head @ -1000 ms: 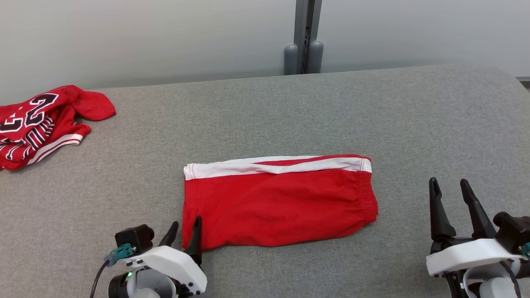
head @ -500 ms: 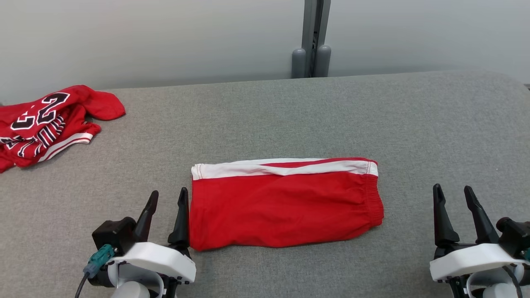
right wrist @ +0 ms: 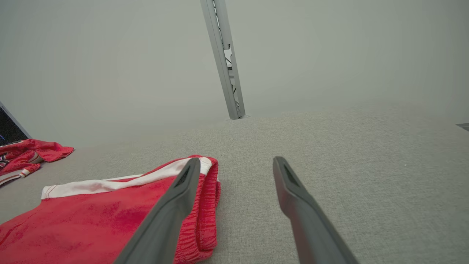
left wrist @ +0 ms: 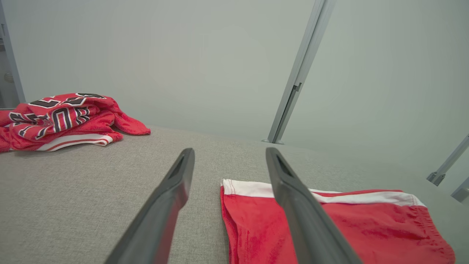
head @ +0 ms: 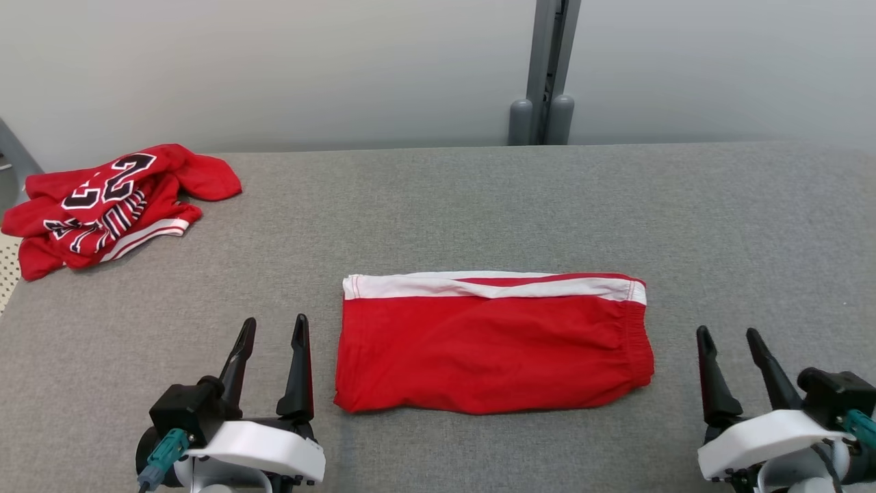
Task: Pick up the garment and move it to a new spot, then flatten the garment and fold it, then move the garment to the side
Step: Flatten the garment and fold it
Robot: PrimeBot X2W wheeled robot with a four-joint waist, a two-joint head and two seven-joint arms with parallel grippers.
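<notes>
The gathered elastic waistband of the shorts stands up in a thick edge while the red cloth [head: 443,349] lies flat, so my right gripper will grab them there next.
Red shorts [head: 493,349] with a white band along the far edge lie folded flat in the middle of the grey table [head: 479,198]. They also appear in the left wrist view [left wrist: 366,227] and the right wrist view [right wrist: 91,216]. My left gripper [head: 274,329] stands open just left of the shorts, apart from them, with nothing between its fingers [left wrist: 172,198]. My right gripper [head: 727,338] is open to the right of the elastic waistband, holding nothing.
A crumpled red jersey [head: 102,205] with black and white numbers lies at the table's far left corner, seen too as the jersey [left wrist: 62,117] in the left wrist view. A grey post [head: 544,75] rises behind the table's far edge against a pale wall.
My left gripper has risen from the shorts' near left corner, opened wider and drawn back to the left. The camera has shifted, so the whole scene slid right and down.
</notes>
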